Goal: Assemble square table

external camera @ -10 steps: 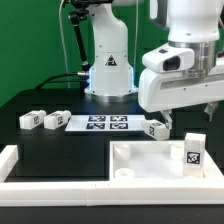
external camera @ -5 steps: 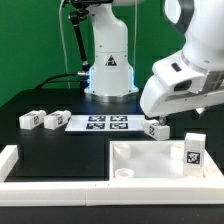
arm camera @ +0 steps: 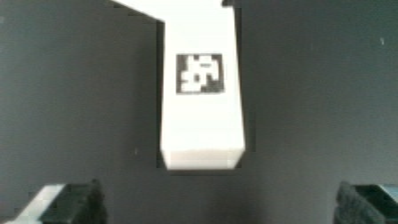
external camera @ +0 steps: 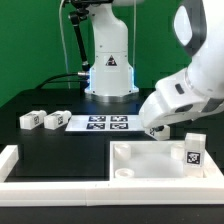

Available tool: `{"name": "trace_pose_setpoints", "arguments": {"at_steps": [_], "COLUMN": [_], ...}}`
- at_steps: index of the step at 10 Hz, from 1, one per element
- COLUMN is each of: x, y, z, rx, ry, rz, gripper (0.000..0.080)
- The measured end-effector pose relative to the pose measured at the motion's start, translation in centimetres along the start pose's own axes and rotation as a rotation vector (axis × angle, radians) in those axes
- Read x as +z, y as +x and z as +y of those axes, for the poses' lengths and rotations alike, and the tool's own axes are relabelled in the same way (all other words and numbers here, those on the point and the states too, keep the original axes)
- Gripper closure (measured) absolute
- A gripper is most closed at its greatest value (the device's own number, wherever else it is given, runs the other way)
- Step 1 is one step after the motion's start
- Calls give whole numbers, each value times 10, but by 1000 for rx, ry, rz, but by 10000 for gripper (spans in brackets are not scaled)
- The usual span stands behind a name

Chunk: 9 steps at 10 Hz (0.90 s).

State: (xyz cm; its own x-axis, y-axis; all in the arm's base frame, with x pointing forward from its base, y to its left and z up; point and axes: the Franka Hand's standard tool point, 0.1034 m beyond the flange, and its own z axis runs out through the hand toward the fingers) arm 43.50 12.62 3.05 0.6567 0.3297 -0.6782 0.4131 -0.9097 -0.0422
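The leg block's near end (external camera: 157, 131) is still ahead of my fingers, and closing now would miss it, so my gripper should move about 4 cm toward that end and about 2 cm down before closing.
The square table's top (external camera: 150, 158) is a white slab lying recessed face up at the front, toward the exterior view's right. One tagged leg block (external camera: 192, 151) stands upright in its near right corner. My gripper (external camera: 157, 122) hangs low over another leg block (external camera: 152, 129) beside the marker board (external camera: 103, 123). In the wrist view that leg block (arm camera: 201, 95) lies lengthwise with its tag up, ahead of my gripper (arm camera: 222, 206). The fingertips (arm camera: 71, 205) stand wide apart and hold nothing. Two more leg blocks (external camera: 30, 119) (external camera: 57, 120) lie at the exterior view's left.
A low white border wall (external camera: 22, 163) runs along the front and the exterior view's left of the black table. The robot's base (external camera: 108, 70) stands behind the marker board.
The arm has tilted and come down toward the exterior view's left, from above the slab's far edge to just over the leg block beside the marker board. The parts have not moved.
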Motion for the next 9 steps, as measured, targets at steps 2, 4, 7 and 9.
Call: {"name": "trace_pose_setpoints", "arguments": {"at_steps": [2,4,7,9], "x": [0,5,35,37], "y": [1,-1,-15,-14], "z": [1,2,0,0], "rx": [2,7,64,71], "ry": [1,3,4,5], "rz": [3,-4,-99,-102], "gripper": [151,151,151,151]}}
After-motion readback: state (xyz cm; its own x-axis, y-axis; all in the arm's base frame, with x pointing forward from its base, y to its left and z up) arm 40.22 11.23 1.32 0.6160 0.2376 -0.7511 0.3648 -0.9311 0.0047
